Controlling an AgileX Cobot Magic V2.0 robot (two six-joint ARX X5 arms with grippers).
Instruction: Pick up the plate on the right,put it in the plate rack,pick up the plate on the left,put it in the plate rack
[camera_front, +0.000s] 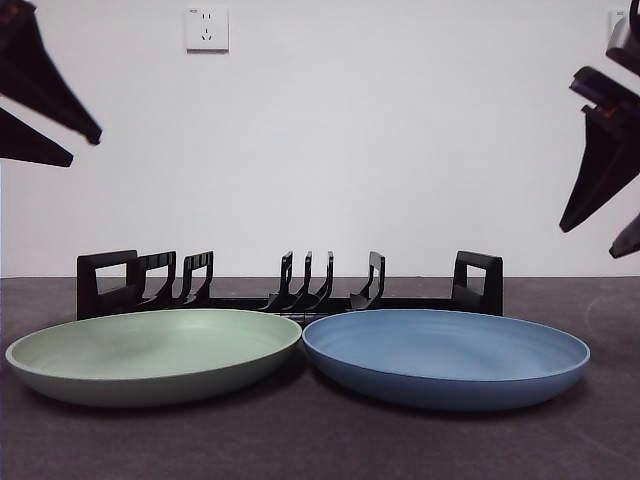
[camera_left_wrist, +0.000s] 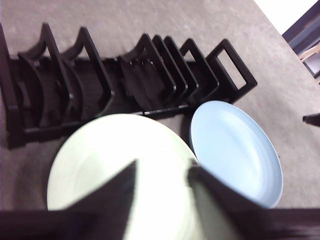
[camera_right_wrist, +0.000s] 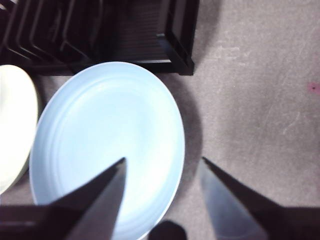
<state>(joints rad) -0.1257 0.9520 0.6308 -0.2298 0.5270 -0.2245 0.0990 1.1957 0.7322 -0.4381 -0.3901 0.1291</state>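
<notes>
The blue plate (camera_front: 445, 355) needs to go into the plate rack, so my right gripper should next grab the plate's rim opposite the green plate.
Side by side on the dark table lie a green plate (camera_front: 155, 350) on the left and a blue plate (camera_front: 445, 355) on the right, their rims almost touching. The black plate rack (camera_front: 290, 290) stands just behind both, with nothing between its prongs. My left gripper (camera_front: 83, 148) hangs open high at the left; in its wrist view the left gripper (camera_left_wrist: 164, 167) is above the green plate (camera_left_wrist: 100, 160). My right gripper (camera_front: 590, 238) hangs open high at the right. In its own view the right gripper (camera_right_wrist: 164, 160) is over the blue plate (camera_right_wrist: 105, 130), at its outer rim. Neither holds anything.
A white wall with a socket (camera_front: 207, 28) rises behind the rack. Bare grey table (camera_right_wrist: 260, 110) lies to the right of the blue plate, with a small pink speck (camera_right_wrist: 313, 87) on it. The rack's boxy end (camera_right_wrist: 175, 45) sits close to the blue plate's far rim.
</notes>
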